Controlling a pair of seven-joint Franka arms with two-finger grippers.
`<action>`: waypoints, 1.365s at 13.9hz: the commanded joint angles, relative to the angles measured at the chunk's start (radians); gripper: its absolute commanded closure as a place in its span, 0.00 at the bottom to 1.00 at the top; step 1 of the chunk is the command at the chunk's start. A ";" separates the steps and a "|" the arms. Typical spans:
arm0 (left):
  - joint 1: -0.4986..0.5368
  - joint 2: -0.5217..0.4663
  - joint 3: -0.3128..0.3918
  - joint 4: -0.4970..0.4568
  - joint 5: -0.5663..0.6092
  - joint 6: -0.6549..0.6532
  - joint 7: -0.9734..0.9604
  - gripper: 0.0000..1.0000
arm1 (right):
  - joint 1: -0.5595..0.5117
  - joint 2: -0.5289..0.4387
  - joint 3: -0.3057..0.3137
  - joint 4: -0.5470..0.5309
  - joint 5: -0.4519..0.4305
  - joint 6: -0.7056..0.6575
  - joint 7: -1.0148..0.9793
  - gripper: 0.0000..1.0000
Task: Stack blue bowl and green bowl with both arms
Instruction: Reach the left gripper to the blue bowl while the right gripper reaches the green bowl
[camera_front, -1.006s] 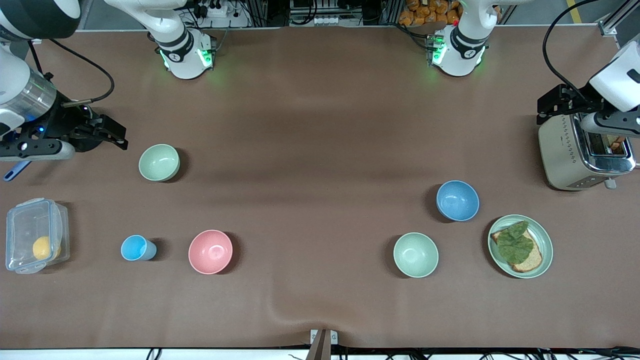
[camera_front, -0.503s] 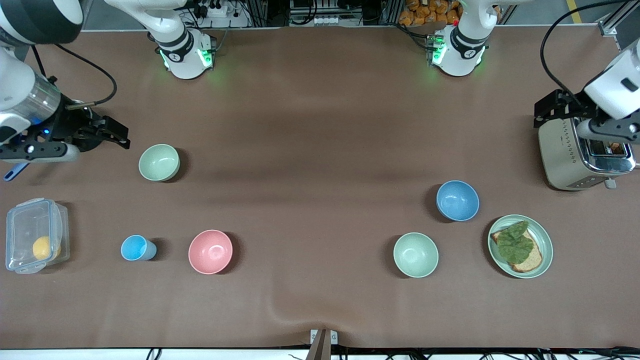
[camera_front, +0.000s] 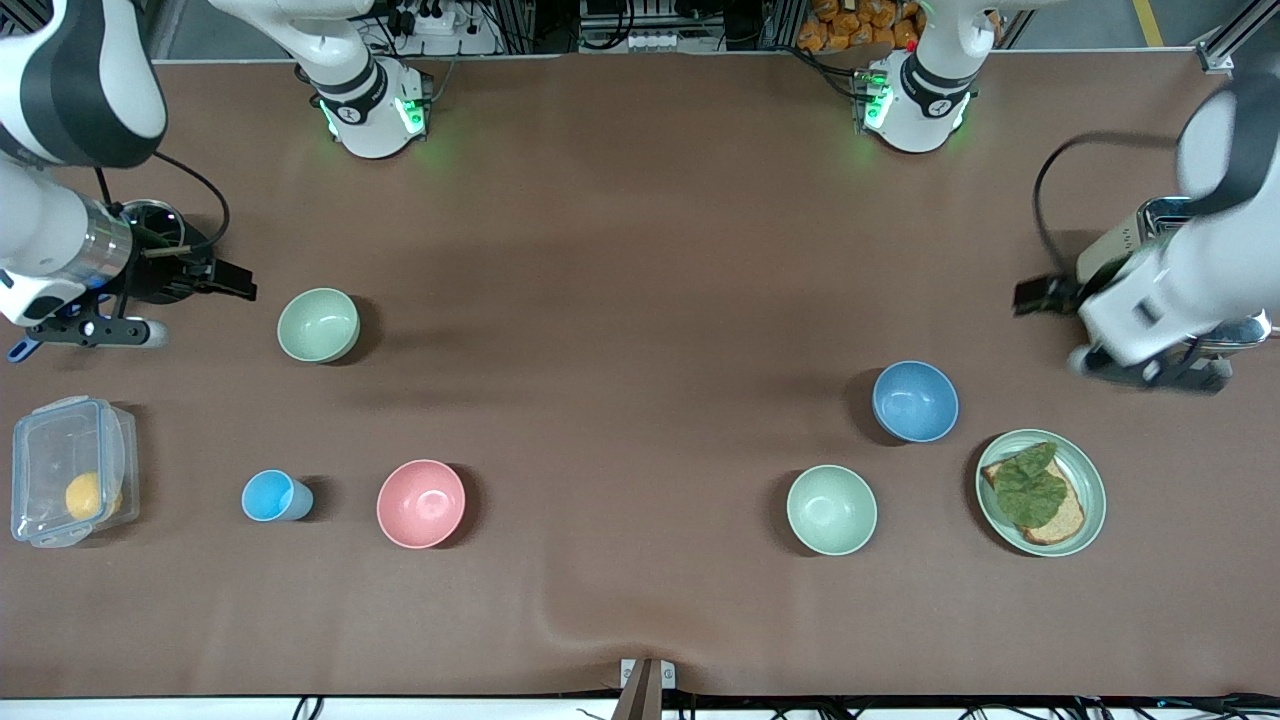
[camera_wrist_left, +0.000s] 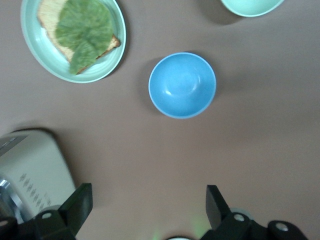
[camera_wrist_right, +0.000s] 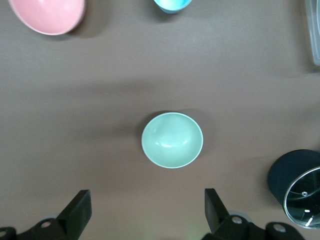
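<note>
The blue bowl needs to be stacked with the green bowl. My left gripper needs to grab the blue bowl by its rim next.
The blue bowl sits upright toward the left arm's end of the table and also shows in the left wrist view. One pale green bowl sits toward the right arm's end and shows in the right wrist view. A second green bowl sits nearer the front camera than the blue bowl. My left gripper is open and empty, in the air beside the toaster, apart from the blue bowl. My right gripper is open and empty, beside the first green bowl.
A green plate with toast and lettuce lies beside the blue bowl. A toaster stands under the left arm. A pink bowl, a light-blue cup and a clear lidded box sit toward the right arm's end. A dark pot stands near the right gripper.
My left arm has swung off the toaster toward the blue bowl. My right arm has come down and turned a little, its gripper staying beside the green bowl. No bowl has moved.
</note>
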 joint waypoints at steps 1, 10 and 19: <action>0.008 0.129 -0.004 -0.021 0.068 0.136 0.016 0.00 | -0.008 -0.066 -0.044 -0.146 0.004 0.124 -0.122 0.00; 0.008 0.362 -0.005 -0.036 0.059 0.327 -0.079 0.00 | -0.008 -0.057 -0.149 -0.470 0.008 0.567 -0.269 0.00; 0.012 0.433 -0.007 -0.030 -0.030 0.394 -0.210 1.00 | 0.002 0.057 -0.144 -0.674 0.010 0.980 -0.304 0.14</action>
